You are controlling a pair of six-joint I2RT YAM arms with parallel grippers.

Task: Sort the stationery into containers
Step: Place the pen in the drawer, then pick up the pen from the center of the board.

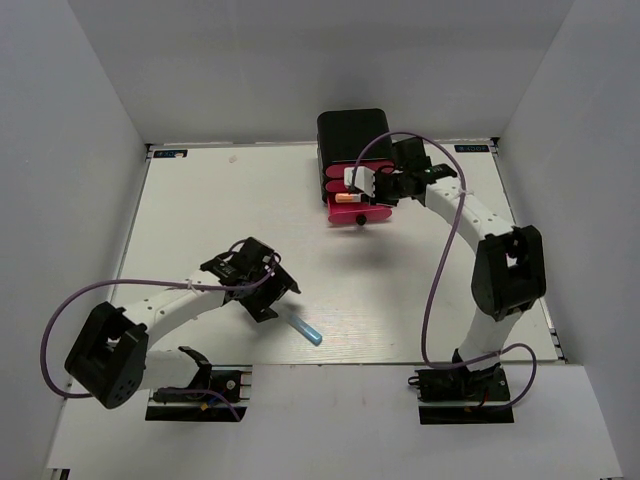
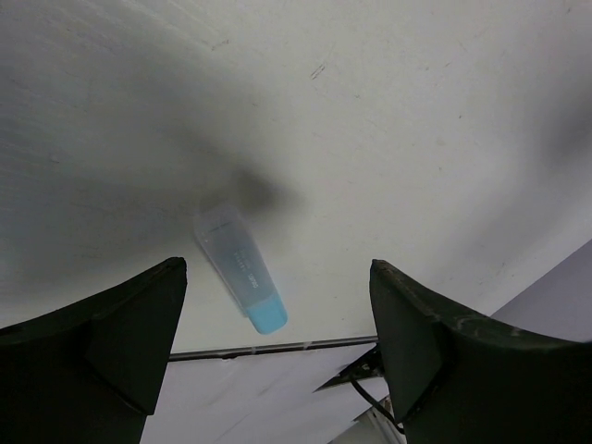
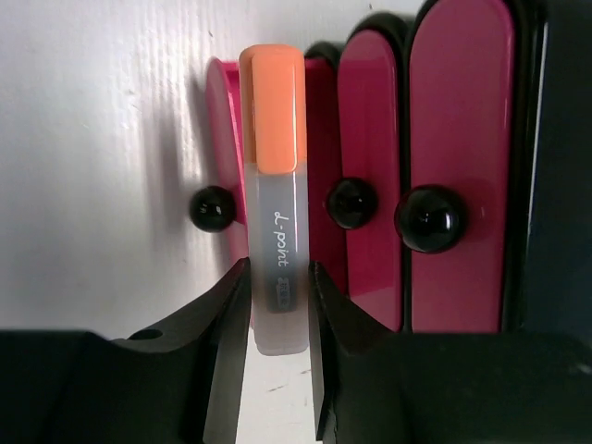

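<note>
The marker hangs high above the open drawer's knobbed front and would likely catch on the drawer's rim, so my right gripper needs to keep holding it. It should lower about 6 cm and move about 5 cm outward first, then let go of the marker in the drawer.
My right gripper (image 3: 277, 268) is shut on a stubby marker with an orange cap and clear grey body (image 3: 276, 185). It holds the marker in front of the three pink drawers (image 3: 460, 139) with black round knobs (image 3: 430, 218). In the top view the right gripper (image 1: 380, 185) is at the glossy black box (image 1: 352, 135), whose lowest drawer (image 1: 358, 212) stands pulled out. My left gripper (image 1: 272, 288) is open and empty. A stubby blue-capped marker (image 1: 305, 328) lies on the table just beyond it. In the left wrist view that marker (image 2: 239, 268) lies between and beyond my open fingers (image 2: 139, 324).
The white table (image 1: 220, 210) is walled by white panels at the back and sides. Its near edge (image 2: 268, 349) runs just past the blue marker. Purple cables (image 1: 440, 260) loop from both arms.
</note>
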